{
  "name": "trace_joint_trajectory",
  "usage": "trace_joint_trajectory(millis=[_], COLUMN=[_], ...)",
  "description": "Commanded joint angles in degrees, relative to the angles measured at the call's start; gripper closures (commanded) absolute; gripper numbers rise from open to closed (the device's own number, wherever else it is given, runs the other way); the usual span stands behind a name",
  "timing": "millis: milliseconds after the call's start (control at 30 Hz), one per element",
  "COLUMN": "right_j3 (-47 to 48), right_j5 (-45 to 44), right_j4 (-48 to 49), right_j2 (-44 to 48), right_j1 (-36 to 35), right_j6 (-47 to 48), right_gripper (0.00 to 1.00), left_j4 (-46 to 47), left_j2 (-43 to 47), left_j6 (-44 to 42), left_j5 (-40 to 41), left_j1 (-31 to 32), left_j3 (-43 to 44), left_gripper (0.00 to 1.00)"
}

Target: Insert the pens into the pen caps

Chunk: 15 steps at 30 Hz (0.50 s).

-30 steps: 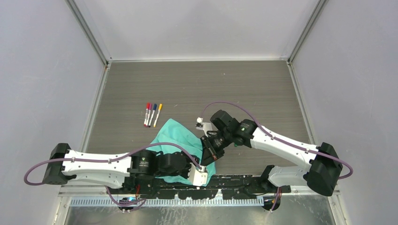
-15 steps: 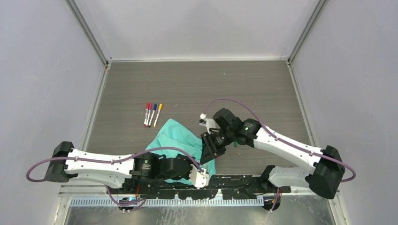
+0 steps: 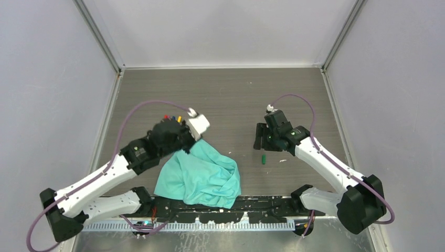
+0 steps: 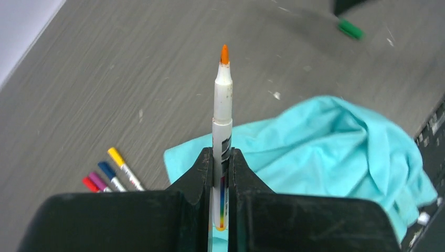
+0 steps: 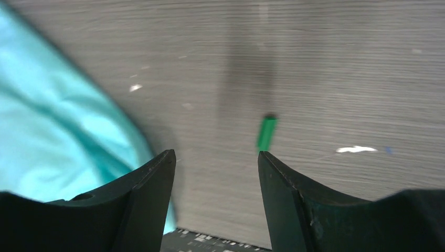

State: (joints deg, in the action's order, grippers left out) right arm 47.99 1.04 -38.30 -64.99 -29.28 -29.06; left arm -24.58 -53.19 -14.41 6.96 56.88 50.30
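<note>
My right gripper grabs the green pen cap [image 3: 264, 158] across its sides next. That leaves the cap's open end free to insert the pen.
My left gripper [image 4: 222, 153] is shut on a white-barrelled pen [image 4: 222, 100] whose bare orange tip points away from the camera, above the teal cloth [image 4: 336, 142]. Several capped pens [image 4: 113, 175], yellow, blue, purple and red, lie side by side on the table to its lower left; in the top view the left arm covers most of those pens [image 3: 173, 118]. A small green pen cap [image 5: 266, 132] lies on the table just beyond the right finger of my right gripper [image 5: 214, 154], which is open and holds nothing. The top view shows the cap [image 3: 264, 158] just nearer than the right gripper [image 3: 261, 137].
The crumpled teal cloth [image 3: 202, 176] lies between the arms near the front edge, next to the black base rail [image 3: 252, 202]. A few white specks [image 3: 283, 160] dot the grey table. Grey walls enclose the table on three sides.
The left arm swung from the near edge up to the back left and now holds a pen. The right gripper opened and moved right, off the cloth. The cloth lies as it did before.
</note>
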Motion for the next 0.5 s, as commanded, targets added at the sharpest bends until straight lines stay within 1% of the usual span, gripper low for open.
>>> trace_joint_trajectory(millis=[0,67,100,167,233,333,467], right_j3=[-3.49,-5.18,-5.92,-7.34,-8.51,-9.83,-10.52], right_j5=[-11.64,-10.79,-10.25,-9.54,-8.68,-6.08,-5.1], right_j4=[2.24,3.57,4.16,5.41,6.74,9.12,9.91], right_j2=[-0.09,-1.53,-2.26,-3.42,-4.11,-4.84,-6.37], right_j1=[2.55,3.22,3.28,3.3,3.25,3.29,3.22], right_j6=[1.31,1.52,1.61,1.66,1.82,2.0,2.07], right_gripper=[0.35,0.36,0.37,0.39,0.42,0.46,0.51], left_j4=[-1.55,-0.8,-0.36,0.39,0.41,0.54,0.58], left_j2=[-0.51,-0.6,-0.49,-0.14,0.53,0.62,-0.06], left_j6=[13.05,16.91,18.3,19.83,19.84,19.69,19.69], left_j5=[-14.93,-20.38,-22.85,-24.11,-23.1,-22.6,-22.82], left_j1=[-15.62,-23.15,-25.95,-29.54,-30.75,-30.77,-30.78], left_j3=[5.57,5.77,5.63,5.32,5.06,4.19,4.18], left_gripper=[1.0,1.0,1.0,1.0,1.0,1.0,1.0])
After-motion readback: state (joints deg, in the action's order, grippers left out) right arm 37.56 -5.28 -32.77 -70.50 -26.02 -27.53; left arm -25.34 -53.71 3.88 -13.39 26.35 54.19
